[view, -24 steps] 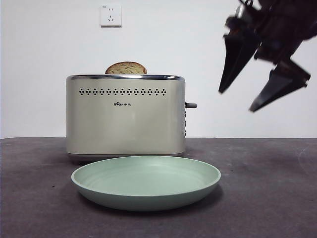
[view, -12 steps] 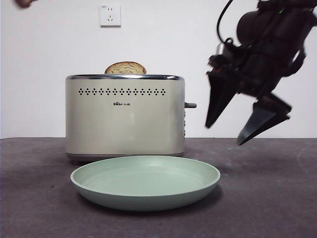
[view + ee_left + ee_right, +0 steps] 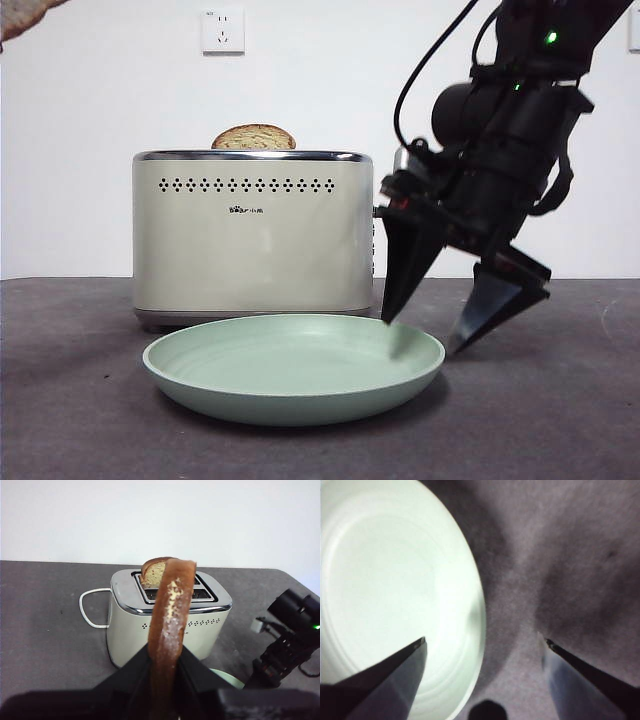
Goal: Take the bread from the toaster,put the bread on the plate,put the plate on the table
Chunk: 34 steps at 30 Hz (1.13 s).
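Observation:
The mint-green plate's flat middle [image 3: 290,355] needs to stay free to take the bread, so my right gripper should grab the plate by its rim [image 3: 432,347] next.
My left gripper [image 3: 165,652] is shut on the bread [image 3: 170,610], holding it edge-on, high to the left of the cream toaster [image 3: 165,625]. In the front view only a tan corner of the bread [image 3: 25,15] shows, at the top left. A second slice [image 3: 254,137] pokes its domed top out of the toaster [image 3: 253,235]. The mint-green plate [image 3: 290,395] lies on the dark table [image 3: 540,420] in front of the toaster. My right gripper [image 3: 420,336] is open and low at the plate's right rim. In the right wrist view it [image 3: 485,641] straddles the plate's rim [image 3: 477,605], one jaw over the plate and one outside.
A white cable loop [image 3: 92,607] lies on the table behind the toaster. The toaster's grey lever [image 3: 385,212] sticks out right beside the right arm. A wall socket [image 3: 223,30] sits high on the back wall.
The right arm has come down and to the left, from high at the right to the plate's right rim, jaws still open. A corner of the bread has entered at the top left.

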### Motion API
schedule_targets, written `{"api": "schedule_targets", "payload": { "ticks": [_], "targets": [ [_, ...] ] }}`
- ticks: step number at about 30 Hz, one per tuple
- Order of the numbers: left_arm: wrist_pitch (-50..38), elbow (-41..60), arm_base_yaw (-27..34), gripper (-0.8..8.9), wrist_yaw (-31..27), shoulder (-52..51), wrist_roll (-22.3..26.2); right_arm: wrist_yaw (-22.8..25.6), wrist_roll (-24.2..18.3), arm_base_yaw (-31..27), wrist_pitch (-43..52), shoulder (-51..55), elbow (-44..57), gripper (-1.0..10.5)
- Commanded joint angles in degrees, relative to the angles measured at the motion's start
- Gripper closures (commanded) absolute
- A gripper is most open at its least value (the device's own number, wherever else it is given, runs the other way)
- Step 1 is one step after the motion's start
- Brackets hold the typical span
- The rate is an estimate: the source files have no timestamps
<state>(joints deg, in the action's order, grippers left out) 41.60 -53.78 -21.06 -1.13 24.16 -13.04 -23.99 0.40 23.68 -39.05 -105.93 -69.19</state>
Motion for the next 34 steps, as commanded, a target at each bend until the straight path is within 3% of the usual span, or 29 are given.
{"api": "schedule_targets", "payload": {
  "ticks": [1,4,6,22,29,34],
  "targets": [
    [0.1,0.2,-0.1,8.21,-0.2,-0.4,-0.9,0.0,-0.3,0.5,0.2,-0.9,0.7,6.5],
    [1.0,0.2,-0.1,8.21,-0.2,-0.4,-0.9,0.0,-0.3,0.9,0.4,-0.9,0.7,8.9],
    [1.1,0.2,-0.1,8.21,-0.2,-0.4,-0.9,0.1,-0.3,0.9,0.3,-0.9,0.7,9.6],
    [1.3,0.2,-0.1,8.22,1.1,-0.1,-0.9,0.0,1.4,1.1,-0.1,0.5,0.7,9.6],
    [-5.1,0.2,-0.1,8.22,15.3,5.9,-0.9,0.0,3.4,1.1,-1.1,8.7,0.7,9.6],
    [-14.5,0.2,-0.1,8.22,31.3,15.5,-1.2,0.2,3.4,1.1,-2.6,15.8,0.7,9.6]
  ]
}}
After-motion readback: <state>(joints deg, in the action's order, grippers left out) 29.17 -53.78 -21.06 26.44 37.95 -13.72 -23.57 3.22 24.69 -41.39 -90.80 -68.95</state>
